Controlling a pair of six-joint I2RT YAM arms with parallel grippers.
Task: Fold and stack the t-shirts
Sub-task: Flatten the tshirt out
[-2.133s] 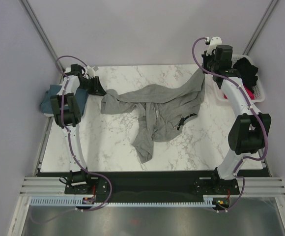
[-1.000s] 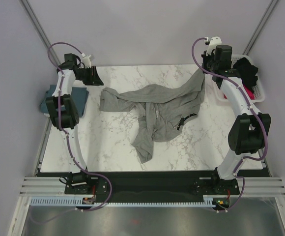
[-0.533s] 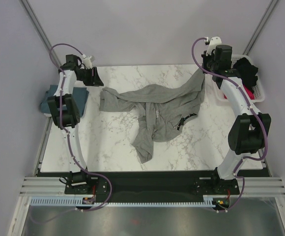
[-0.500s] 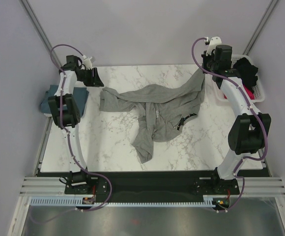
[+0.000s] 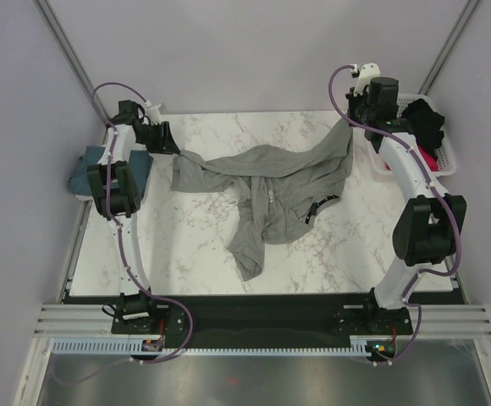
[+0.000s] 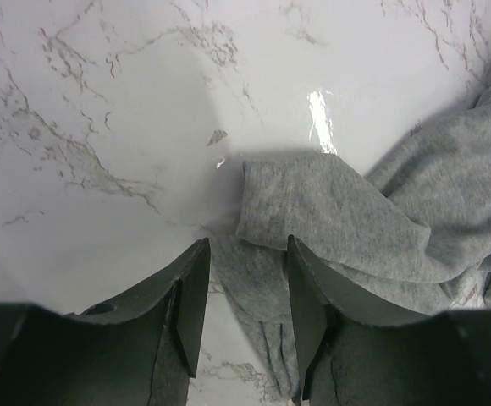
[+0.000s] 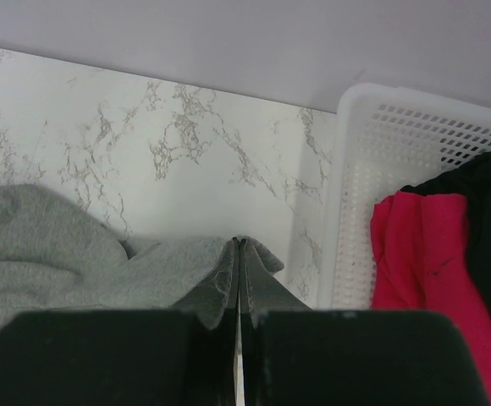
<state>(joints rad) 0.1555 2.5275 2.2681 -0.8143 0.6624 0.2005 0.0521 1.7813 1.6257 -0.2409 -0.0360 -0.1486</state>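
My left gripper's fingers only just meet the grey fold's edge point(image 5: 182, 155) point(image 6: 259, 240), above the cloth, so my left gripper comes down first, then closes on the fold.
A heather grey t-shirt point(image 5: 279, 190) lies crumpled across the middle of the marble table. My right gripper point(image 5: 353, 118) is shut on the shirt's far right corner point(image 7: 186, 271) and holds it up off the table. My left gripper point(image 5: 171, 150) is open just above the shirt's far left edge point(image 6: 330, 220), a fold of grey cloth between its fingers point(image 6: 190, 296). A teal-blue shirt point(image 5: 89, 169) lies folded at the table's left edge. A magenta-pink shirt point(image 7: 415, 254) and a black shirt point(image 5: 425, 123) lie in the basket.
A white plastic basket point(image 5: 449, 156) stands at the far right of the table, and its perforated wall point(image 7: 355, 237) is close to my right gripper. Grey walls close in the back and sides. Bare marble point(image 5: 178, 245) shows at the front left.
My left gripper has shifted slightly at the grey shirt's left edge. The right arm and the shirt have not moved.
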